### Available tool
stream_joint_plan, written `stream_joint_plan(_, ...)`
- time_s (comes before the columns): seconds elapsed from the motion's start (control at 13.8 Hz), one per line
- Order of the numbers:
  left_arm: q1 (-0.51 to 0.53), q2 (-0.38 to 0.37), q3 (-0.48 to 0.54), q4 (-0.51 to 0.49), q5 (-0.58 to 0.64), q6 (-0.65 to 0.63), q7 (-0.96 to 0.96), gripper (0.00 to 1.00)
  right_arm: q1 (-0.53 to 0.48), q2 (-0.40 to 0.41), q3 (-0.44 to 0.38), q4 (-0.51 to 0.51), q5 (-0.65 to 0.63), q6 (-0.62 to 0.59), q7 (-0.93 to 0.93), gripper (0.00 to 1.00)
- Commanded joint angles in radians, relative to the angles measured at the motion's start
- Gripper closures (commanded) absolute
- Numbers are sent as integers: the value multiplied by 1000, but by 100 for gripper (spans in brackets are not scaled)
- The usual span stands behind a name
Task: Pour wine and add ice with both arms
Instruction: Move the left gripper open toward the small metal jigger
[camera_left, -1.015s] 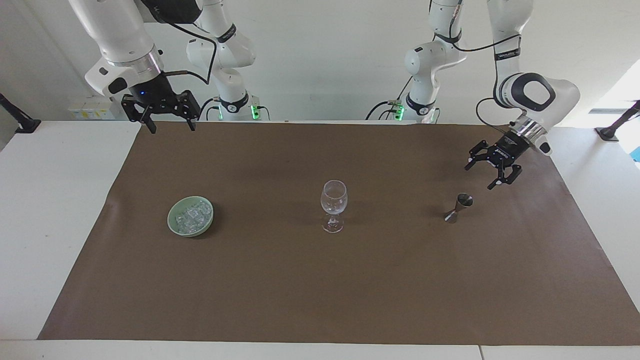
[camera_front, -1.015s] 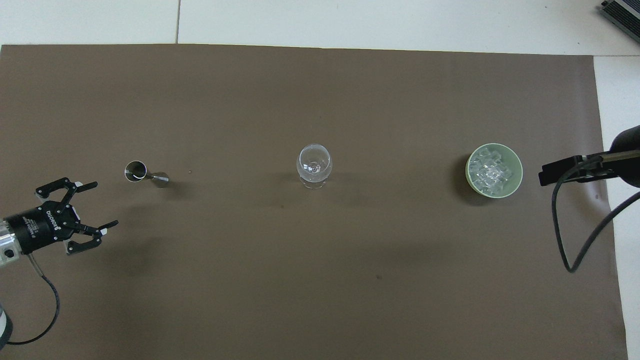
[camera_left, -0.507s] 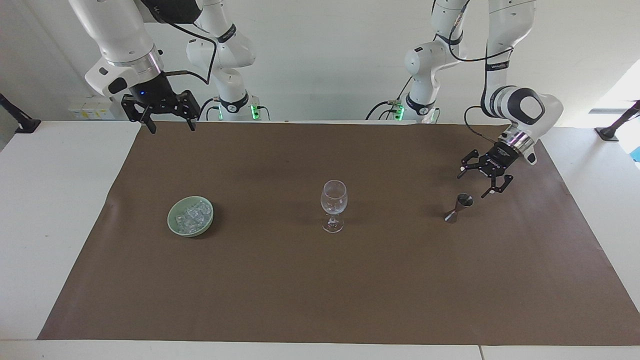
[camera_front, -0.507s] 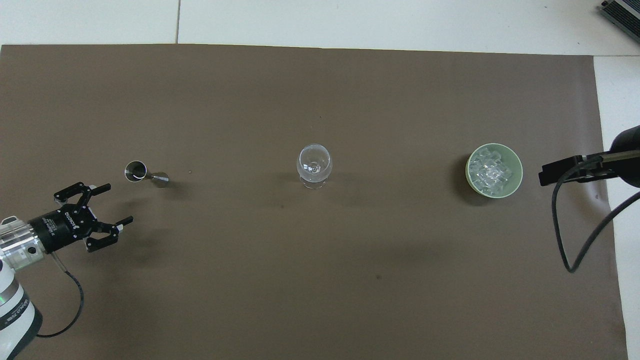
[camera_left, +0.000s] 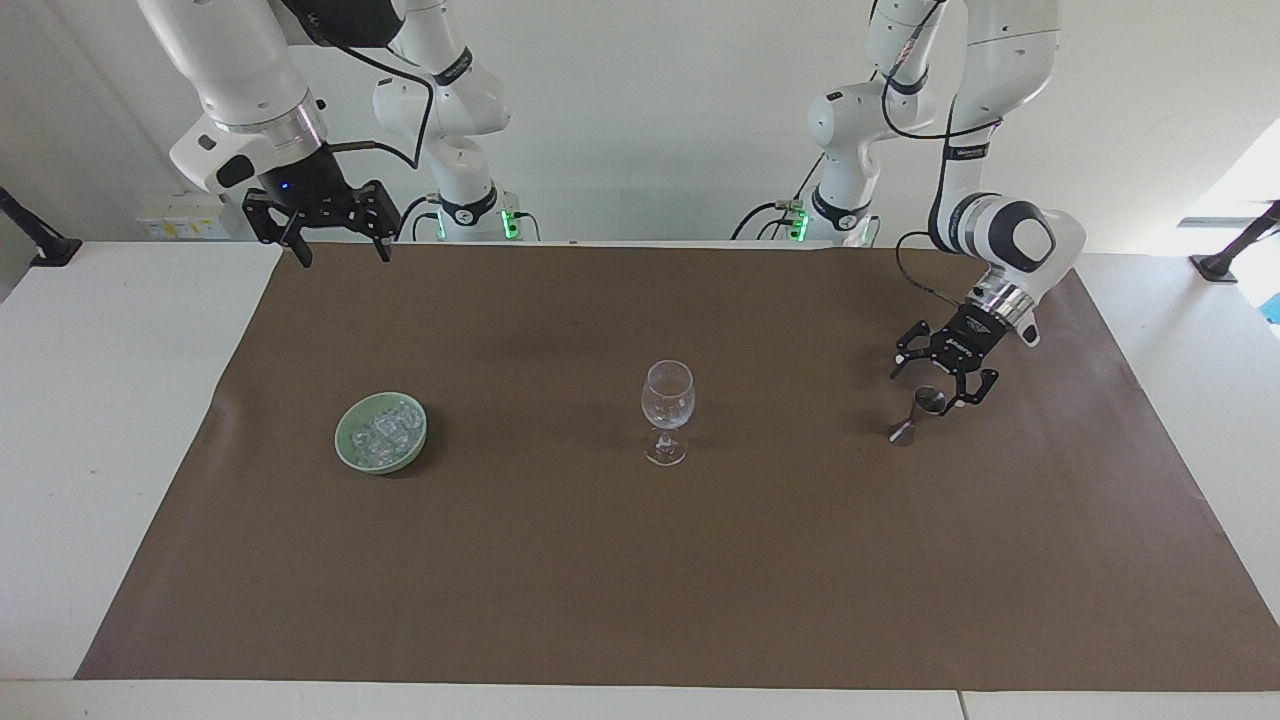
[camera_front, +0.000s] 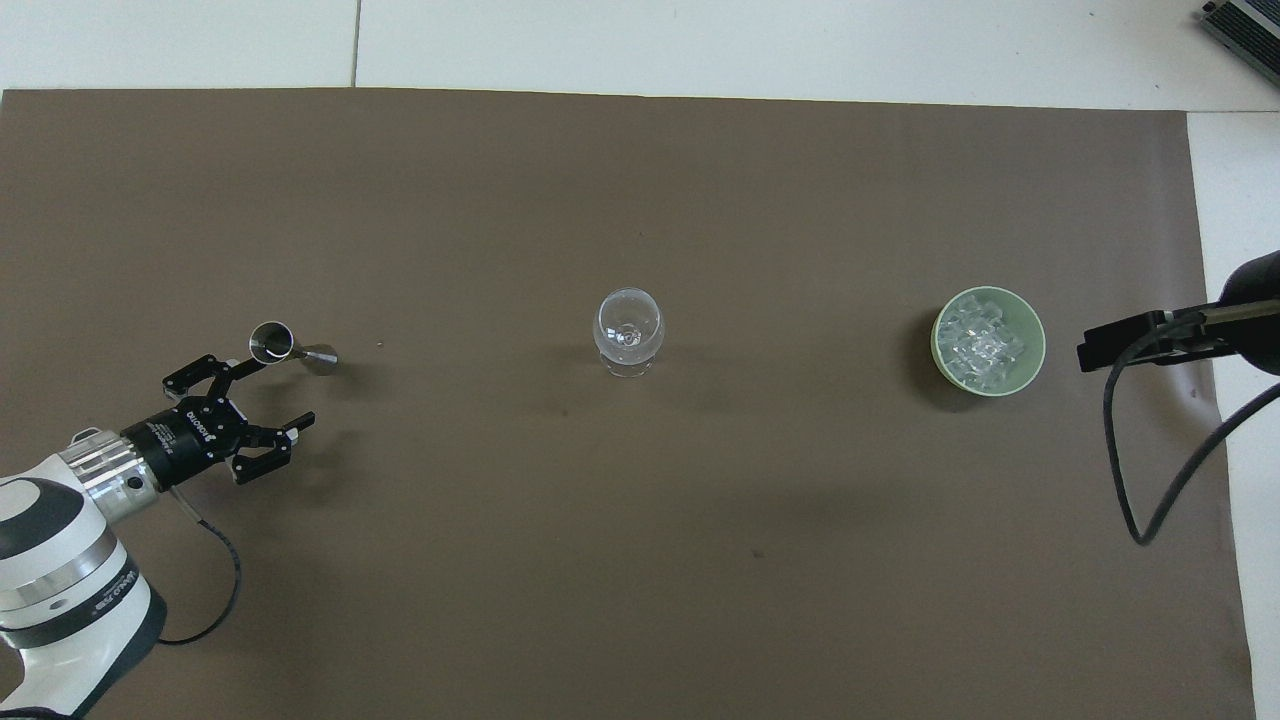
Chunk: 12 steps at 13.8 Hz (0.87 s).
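Note:
The steel jigger has a narrow middle, and my left gripper should grab it next by its narrow middle (camera_front: 296, 350) to pour the wine into the empty glass (camera_front: 628, 330).
An empty wine glass (camera_left: 667, 410) (camera_front: 628, 330) stands mid-mat. The ice (camera_left: 385, 432) (camera_front: 980, 342) is heaped in a pale green dish (camera_left: 342, 446) (camera_front: 1032, 320) toward the right arm's end. A small steel jigger (camera_left: 920, 415) (camera_front: 290, 347) stands toward the left arm's end. My left gripper (camera_left: 935, 388) (camera_front: 285, 392) hangs open and tilted just beside the jigger, one fingertip at its upper cup, holding nothing. My right gripper (camera_left: 335, 243) waits open, high over the mat's side edge by the dish. No wine shows; I cannot tell whether the jigger holds any.
A brown mat (camera_left: 640, 580) (camera_front: 640, 560) covers most of the white table (camera_left: 110, 420). A black cable (camera_front: 1150, 480) from the right arm hangs over the mat's edge beside the dish. A dark device (camera_front: 1245, 25) sits at the table's corner.
My left gripper has come down and across the mat to the jigger, still open. The right arm, glass, dish and jigger have not moved.

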Motion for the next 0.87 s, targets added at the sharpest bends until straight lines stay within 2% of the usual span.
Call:
stream_joint_plan(0.0, -27, 24, 9, 8, -71, 24, 28, 0, -12, -15, 9, -10, -7, -11, -26, 0)
stream_joint_plan(0.22, -41, 35, 9, 8, -135, 25, 35, 0, -12, -15, 9, -10, -7, -12, -26, 0)
stream_joint_plan(0.36, -47, 33, 9, 8, -232, 18, 69, 0, -12, -15, 9, -10, -7, -12, -26, 0)
stream_joint_plan(0.8, -54, 44, 9, 14, -313, 14, 176, 0, -12, -15, 9, -10, -7, -11, -26, 0)
